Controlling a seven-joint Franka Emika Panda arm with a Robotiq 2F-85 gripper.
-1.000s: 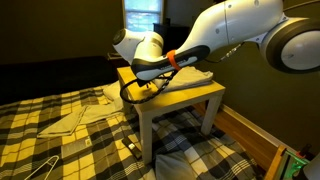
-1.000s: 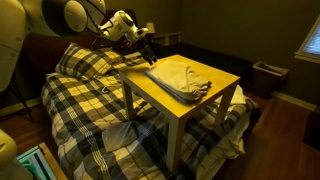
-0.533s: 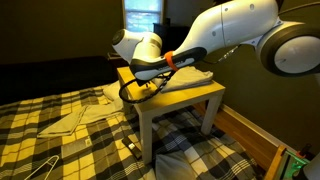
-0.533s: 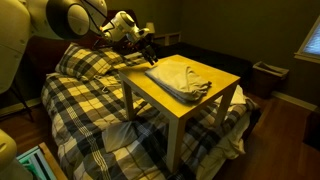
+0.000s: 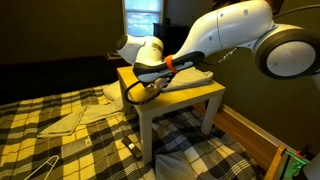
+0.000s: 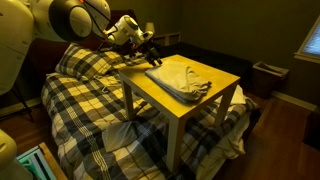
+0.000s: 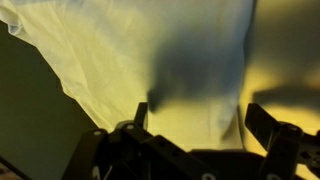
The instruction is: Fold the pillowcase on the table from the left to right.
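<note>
I should lower my gripper to the pillowcase's edge before I close on it, since the edge lies flat below my open fingers and closing now would miss it.
A pale cream pillowcase (image 6: 180, 79) lies rumpled on a small yellow wooden table (image 6: 222, 82). In the wrist view the pillowcase (image 7: 140, 50) fills most of the picture, with bare yellow table (image 7: 290, 60) beside it. My gripper (image 6: 152, 58) hovers at the far corner of the table, just above the pillowcase's edge. Its two dark fingers (image 7: 200, 125) stand wide apart with nothing between them. In an exterior view the arm (image 5: 165, 60) hides part of the pillowcase.
A bed with a black and yellow plaid blanket (image 6: 85, 110) surrounds the table. Pale cloths (image 5: 75, 118) and a wire hanger (image 5: 35, 168) lie on the blanket. A window (image 5: 142, 17) is behind. A bin (image 6: 267, 78) stands on the floor.
My gripper has moved slightly further over the table's corner towards the pillowcase. The pillowcase has not moved.
</note>
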